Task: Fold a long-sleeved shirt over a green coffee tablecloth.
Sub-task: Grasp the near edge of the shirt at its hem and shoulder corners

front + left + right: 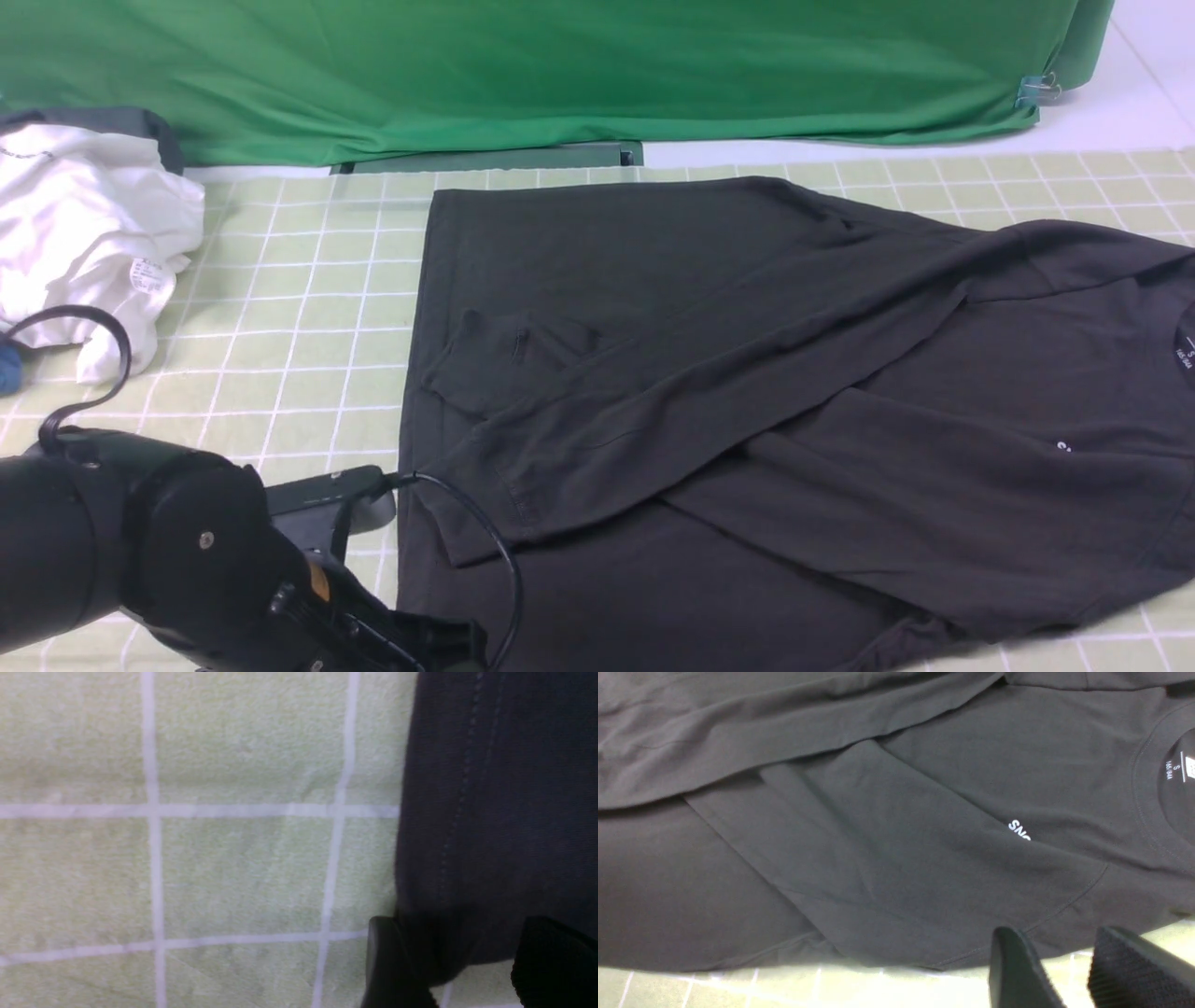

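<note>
The shirt's body lies flat and slack, and its edge is free at the corner. My left gripper needs to grip the shirt there next, by its stitched hem corner (448, 946).
The long-sleeved shirt (747, 373) lies flat on the green coffee tablecloth (308, 308), both sleeves crossed over its body, collar at the right. Part of its white print (1019, 831) and the neck label (1176, 767) show. My left arm (187, 560) is low at the front left by the shirt's hem corner. In the left wrist view the left gripper (472, 952) is open, with the hem corner of the shirt (490, 788) lying between its fingers on the tablecloth (233, 868). The right gripper (1057, 942) is open over the shirt's near edge by the shoulder seam; it is out of the front view.
A crumpled white garment (84, 233) with a small label sits at the far left. Plain deep green fabric (560, 75) hangs along the back, held by a clip (1036, 91). A black cable (495, 551) loops from the left arm over the shirt's hem.
</note>
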You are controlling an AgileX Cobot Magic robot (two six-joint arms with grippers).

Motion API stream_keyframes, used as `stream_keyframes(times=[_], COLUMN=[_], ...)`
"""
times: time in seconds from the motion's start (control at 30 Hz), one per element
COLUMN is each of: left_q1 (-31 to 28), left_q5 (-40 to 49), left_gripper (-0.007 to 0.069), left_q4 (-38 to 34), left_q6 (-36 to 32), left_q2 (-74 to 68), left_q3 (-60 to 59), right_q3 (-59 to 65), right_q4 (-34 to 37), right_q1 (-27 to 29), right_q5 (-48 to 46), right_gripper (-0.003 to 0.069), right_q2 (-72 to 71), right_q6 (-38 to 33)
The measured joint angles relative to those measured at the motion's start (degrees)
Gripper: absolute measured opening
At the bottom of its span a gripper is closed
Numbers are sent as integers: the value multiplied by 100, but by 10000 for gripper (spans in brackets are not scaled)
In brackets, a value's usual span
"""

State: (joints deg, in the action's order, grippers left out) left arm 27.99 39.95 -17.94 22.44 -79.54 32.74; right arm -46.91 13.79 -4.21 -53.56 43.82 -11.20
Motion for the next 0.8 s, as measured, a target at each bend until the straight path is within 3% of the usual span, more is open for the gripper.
stream_keyframes(times=[0.27, 0.53, 0.8], left_q1=[2, 2, 2], left_q5=[-66, -400, -153], left_gripper=[356, 356, 356], left_q4=[-127, -951, -722], left_q6=[-63, -601, -664], left_q2=[-319, -325, -325], left_q3=[-11, -11, -11], right_q3=[0, 2, 2], right_q4=[0, 0, 0], right_q1=[0, 0, 0], right_q5=[5, 5, 5], right_gripper=[238, 238, 238], right_q2=[0, 0, 0], right_q6=[-22, -116, -121])
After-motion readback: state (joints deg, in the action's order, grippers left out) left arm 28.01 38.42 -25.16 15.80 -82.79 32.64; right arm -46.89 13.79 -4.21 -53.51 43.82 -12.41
